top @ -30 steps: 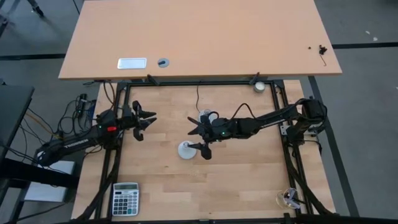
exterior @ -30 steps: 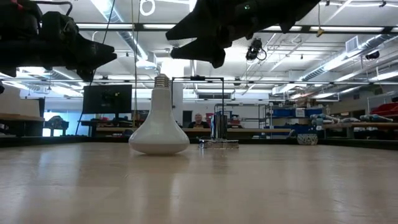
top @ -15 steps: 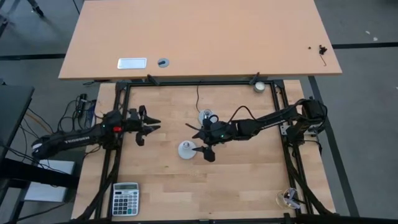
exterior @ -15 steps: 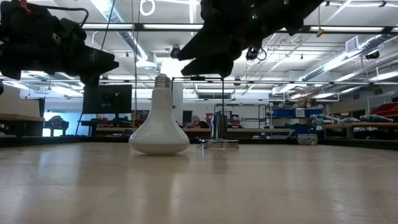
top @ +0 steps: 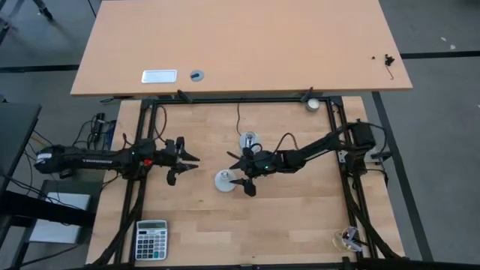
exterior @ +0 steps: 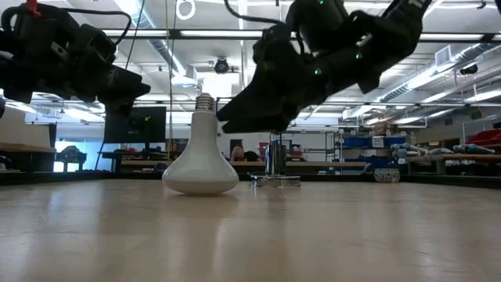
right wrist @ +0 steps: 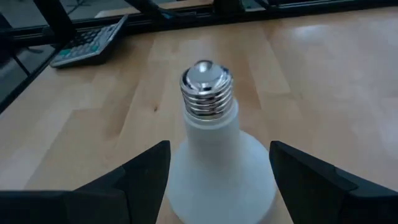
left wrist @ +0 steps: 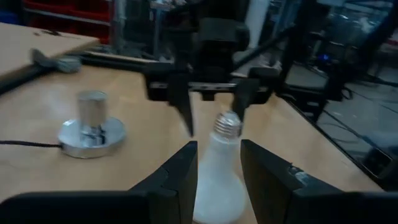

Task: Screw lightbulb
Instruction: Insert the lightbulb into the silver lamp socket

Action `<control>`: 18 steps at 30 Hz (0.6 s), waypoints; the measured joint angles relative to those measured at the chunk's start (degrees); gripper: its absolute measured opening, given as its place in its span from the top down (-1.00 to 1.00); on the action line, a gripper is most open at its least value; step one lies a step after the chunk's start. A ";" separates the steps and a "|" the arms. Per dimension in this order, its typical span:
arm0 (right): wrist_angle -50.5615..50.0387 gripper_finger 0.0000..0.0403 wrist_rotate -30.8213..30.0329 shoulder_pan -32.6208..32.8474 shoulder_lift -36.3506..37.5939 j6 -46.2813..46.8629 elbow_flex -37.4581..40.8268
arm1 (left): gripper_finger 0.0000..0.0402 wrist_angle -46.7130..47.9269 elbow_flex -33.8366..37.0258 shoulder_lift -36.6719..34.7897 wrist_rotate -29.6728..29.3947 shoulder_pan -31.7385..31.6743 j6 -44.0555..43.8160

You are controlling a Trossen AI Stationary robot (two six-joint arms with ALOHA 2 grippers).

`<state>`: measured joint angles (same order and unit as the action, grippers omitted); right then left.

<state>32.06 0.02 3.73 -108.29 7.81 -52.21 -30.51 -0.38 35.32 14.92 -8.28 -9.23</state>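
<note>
The lightbulb has its white neck (top: 225,177) just past my open fingers, so I would miss it if I closed now. My right gripper should move forward first, then close on the lightbulb.
The white lightbulb (top: 223,180) stands on its dome on the wooden table, silvery screw base up (right wrist: 206,90); it also shows in the low view (exterior: 200,160) and the left wrist view (left wrist: 217,180). My right gripper (top: 240,172) is open just to the bulb's right, above table level (exterior: 249,117), with a finger on either side of the bulb's neck in its wrist view (right wrist: 219,149), not touching. My left gripper (top: 191,160) is open to the bulb's left and faces it (left wrist: 217,144). The silver socket (top: 248,140) with its black cord stands behind the bulb.
A calculator (top: 151,240) lies at the near left corner. A small round disc (top: 312,104) sits at the far right edge, and a clear object (top: 349,238) at the near right. Black frame rails (top: 142,187) run along the table's sides. A larger table (top: 240,45) stands behind.
My right gripper has come down and a little toward the near edge, so its open fingers now stand beside the bulb's neck. My left gripper has gone toward the table's right and near edge, closer to the bulb. The bulb has stayed put.
</note>
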 joint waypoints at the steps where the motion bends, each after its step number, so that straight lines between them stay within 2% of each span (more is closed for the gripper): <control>1: 0.69 -0.40 0.01 0.00 -1.03 0.19 -0.38 | 0.36 -1.08 0.00 1.35 -0.99 1.20 0.00; 9: 7.15 -0.40 0.03 0.00 -6.89 1.64 -3.23 | 0.36 -7.67 0.00 12.27 -10.97 7.85 -0.01; 15: 7.36 -0.37 -0.49 -0.16 -6.88 1.64 -4.04 | 0.36 -11.87 -1.11 19.09 -12.83 9.26 -0.01; 18: 7.34 -0.24 -0.62 -0.35 -6.88 1.60 -4.04 | 0.36 -14.76 -1.63 21.83 -12.97 9.26 -0.02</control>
<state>39.40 -0.60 3.38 -115.18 9.41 -56.25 -45.27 -2.01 57.15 1.95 0.97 -9.25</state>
